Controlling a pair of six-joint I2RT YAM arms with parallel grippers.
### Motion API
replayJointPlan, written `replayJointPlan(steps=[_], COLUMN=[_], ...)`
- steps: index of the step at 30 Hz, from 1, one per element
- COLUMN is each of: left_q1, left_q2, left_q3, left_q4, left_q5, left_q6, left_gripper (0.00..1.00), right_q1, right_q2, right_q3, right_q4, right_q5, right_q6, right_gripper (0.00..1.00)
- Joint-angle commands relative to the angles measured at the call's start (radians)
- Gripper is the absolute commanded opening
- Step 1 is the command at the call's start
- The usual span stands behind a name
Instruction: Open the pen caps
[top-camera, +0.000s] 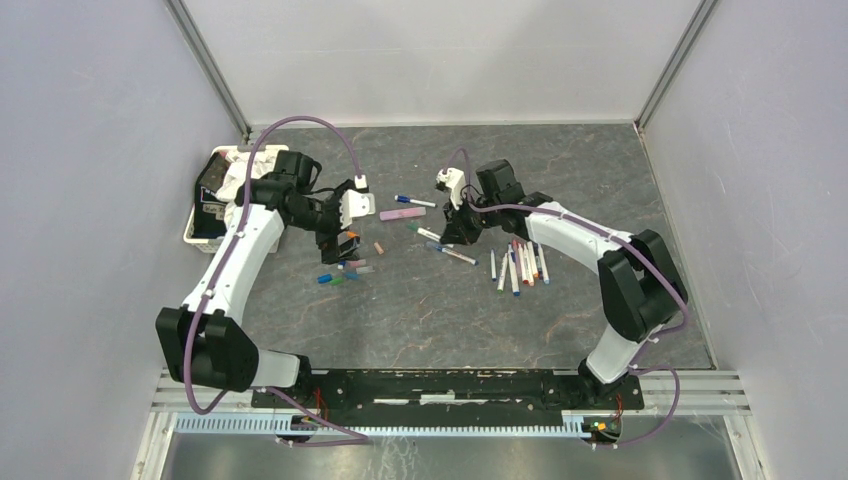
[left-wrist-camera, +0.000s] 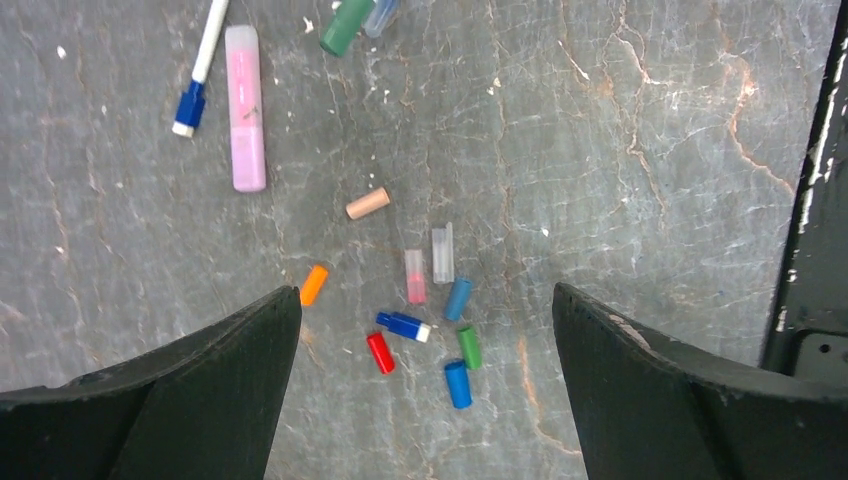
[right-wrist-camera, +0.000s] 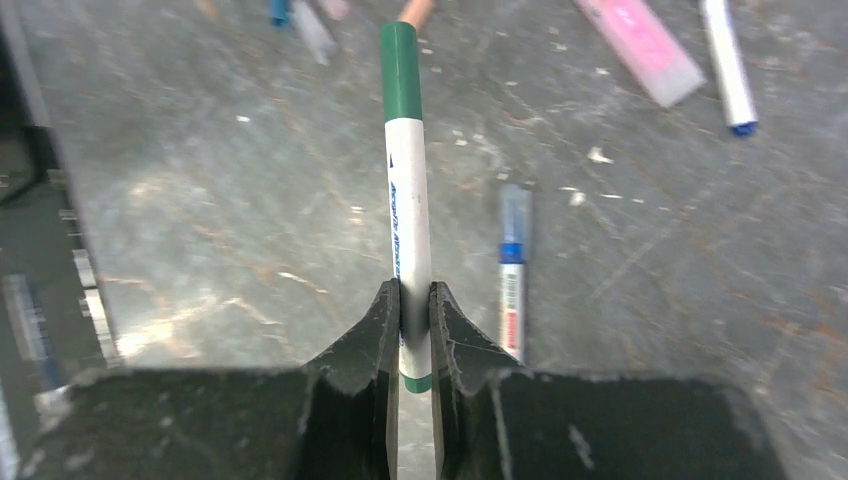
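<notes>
To pull the cap off, my left gripper next needs to grab only the green cap (top-camera: 413, 227) (left-wrist-camera: 347, 25), leaving the white body of the pen to my right gripper.
Loose pen caps lie in a cluster on the grey table: orange (left-wrist-camera: 314, 284), red (left-wrist-camera: 380, 352), green (left-wrist-camera: 469, 347), three blue ones (left-wrist-camera: 458, 384) and a pink one (left-wrist-camera: 415, 277). My left gripper (left-wrist-camera: 425, 292) (top-camera: 345, 240) hovers over them, open wide and empty. My right gripper (right-wrist-camera: 414, 290) (top-camera: 452, 228) is shut on the lower barrel of a white pen (right-wrist-camera: 408, 200). The green cap (right-wrist-camera: 399, 70) of that pen is on and points away from the fingers. The pen is lifted off the table.
A pink highlighter (left-wrist-camera: 245, 108) and a blue-ended marker (left-wrist-camera: 200, 70) lie beyond the caps. A blue pen with a clear cap (right-wrist-camera: 513, 270) lies beside the held one. A row of pens (top-camera: 520, 265) lies right of centre. A white bin (top-camera: 205, 205) stands at the back left.
</notes>
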Motion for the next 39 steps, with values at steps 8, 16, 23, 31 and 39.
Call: replayJointPlan(steps=[8,16,23,31,39], left_q1=[-0.064,-0.141,-0.190,-0.211,-0.224], left_q2=[0.128,0.130,0.131,0.129,0.117], left_q3=[0.009,-0.029,-0.064,-0.053,-0.028], left_q4=[-0.046,-0.064,-0.057,-0.023,-0.040], left_q5=[0.081,0.073,0.071,0.060,0.044], left_q6=[0.218,0.228,0.213,0.173,0.159], left_gripper=[0.92,0.80,0.62,0.24,0.02], right_q1=[0.105,0.133,0.133,0.133,0.153], right_q2=[-0.036,0.020,0.033,0.037,0.053], right_q3=[-0.004,0.021,0.026,0.019,-0.027], right_q4=[0.031,0.061,0.090,0.094,0.222], right_q5=[-0.284,-0.318,-0.333,-0.353,-0.399], right_q6=[0.238,0.289,0.322,0.331,0.444], right_gripper=[0.00,0.00,0.00,0.00,0.34])
